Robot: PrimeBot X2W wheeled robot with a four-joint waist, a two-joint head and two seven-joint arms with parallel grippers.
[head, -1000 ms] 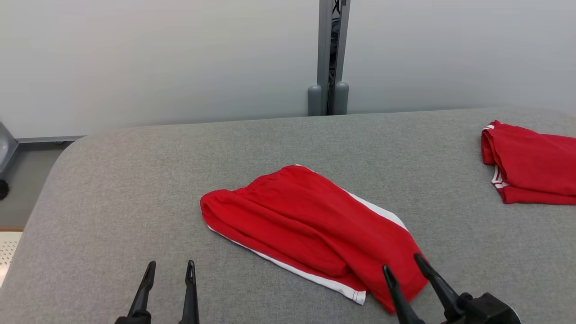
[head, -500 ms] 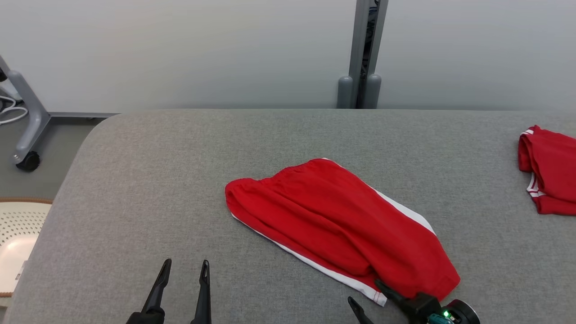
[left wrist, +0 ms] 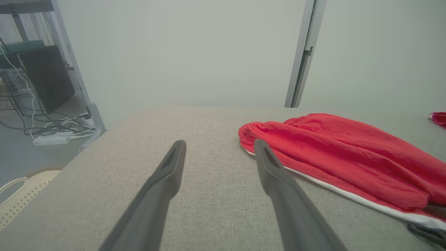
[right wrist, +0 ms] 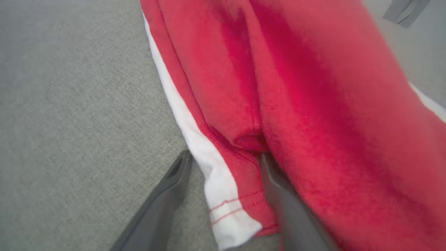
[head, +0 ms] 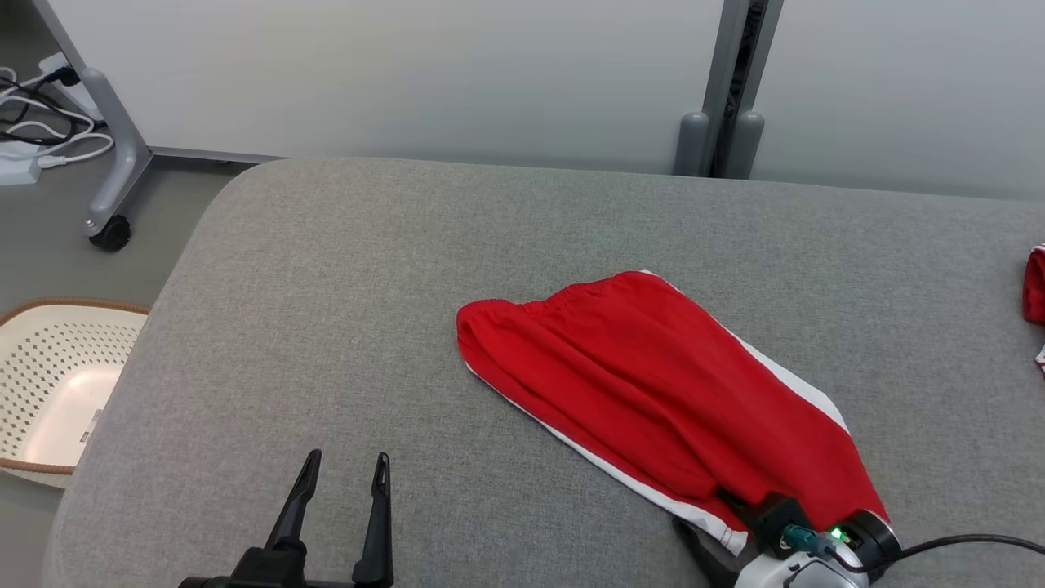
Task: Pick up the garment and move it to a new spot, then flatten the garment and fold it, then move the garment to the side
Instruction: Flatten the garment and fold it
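The red shorts (head: 656, 382) need to move to a new spot, so the robot's right gripper should next grab them by their white-edged hem (head: 727, 536).
The garment (head: 653, 392) is a pair of red shorts with a white side stripe, lying folded lengthwise on the grey table (head: 326, 286). Its elastic waist points far-left and its hem points near-right. My right gripper (head: 709, 516) is at the near hem corner, open. In the right wrist view the right gripper (right wrist: 224, 161) straddles the white-striped hem (right wrist: 223, 216); one finger rests on the table and the other is tucked beneath a red fold. My left gripper (head: 343, 475) stands open over bare table, left of the waist. In the left wrist view the left gripper (left wrist: 219, 143) holds nothing, and the garment (left wrist: 334, 153) lies to its right.
A second red garment (head: 1035, 298) pokes in at the table's right edge. On the floor to the left stand a cream perforated basket (head: 49, 384) and a wheeled grey stand leg (head: 110, 233) with cables. A grey post (head: 727, 122) stands behind the table.
The head camera has turned left, shifting the whole picture right. My right gripper has dropped low to the garment's near hem corner and now straddles it. The left gripper has moved left over the table, away from the garment.
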